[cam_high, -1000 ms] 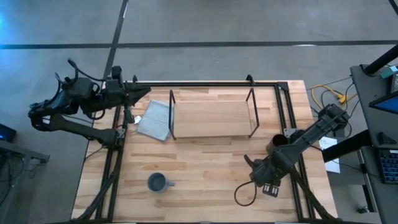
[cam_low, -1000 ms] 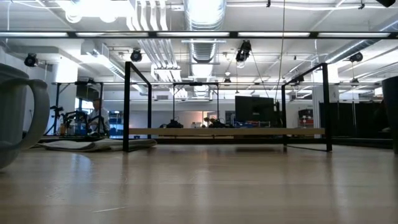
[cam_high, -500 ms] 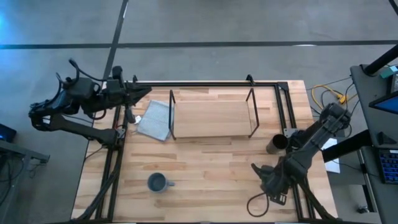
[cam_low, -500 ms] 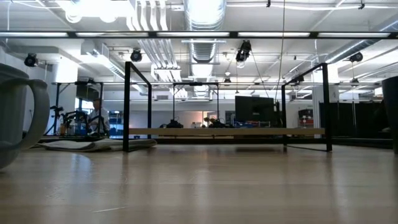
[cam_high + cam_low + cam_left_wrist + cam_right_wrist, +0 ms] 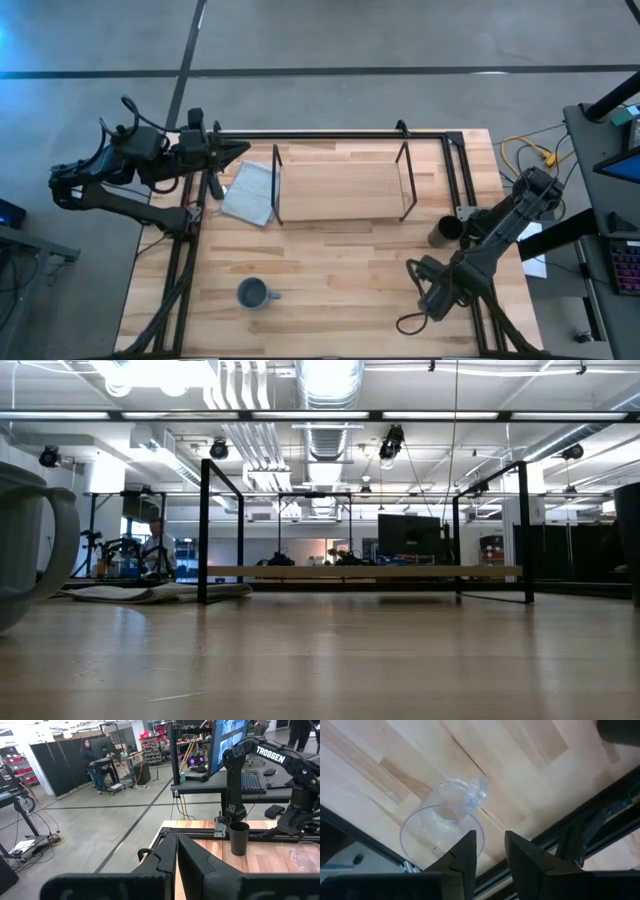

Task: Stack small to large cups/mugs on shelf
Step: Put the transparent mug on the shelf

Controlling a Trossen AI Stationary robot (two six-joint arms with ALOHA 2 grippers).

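Note:
The small clear cup needs to be set on the shelf, so I will next use my right gripper to grab the small clear cup's rim.
The small clear cup (image 5: 447, 817) stands on the table near its right near part; it also shows in the left wrist view (image 5: 301, 855). My right gripper (image 5: 490, 845) hangs just above it, fingers a little apart, and covers it in the high view (image 5: 420, 278). The dark cup (image 5: 444, 231) stands on its base by the right edge. The blue-grey mug (image 5: 252, 293) stands at the near left. The wooden shelf (image 5: 340, 185) stands at the far middle with nothing on it. My left gripper (image 5: 240, 149) is shut and empty at the far left corner. My right gripper comes at the clear cup from above, pointing down. One finger (image 5: 467, 845) stands over the cup's rim (image 5: 481, 826), the other outside it. I cannot tell whether either finger touches the cup.
A folded grey cloth (image 5: 248, 192) lies left of the shelf. Black frame rails run along the table's left, right and far edges. A cable loop (image 5: 408, 322) hangs from my right wrist. Bare wood lies between the mug and my right gripper.
My right gripper has sunk a little, with its wrist turning. My left gripper has edged a little toward the table's right. The mug, the dark cup and the shelf have kept their places.

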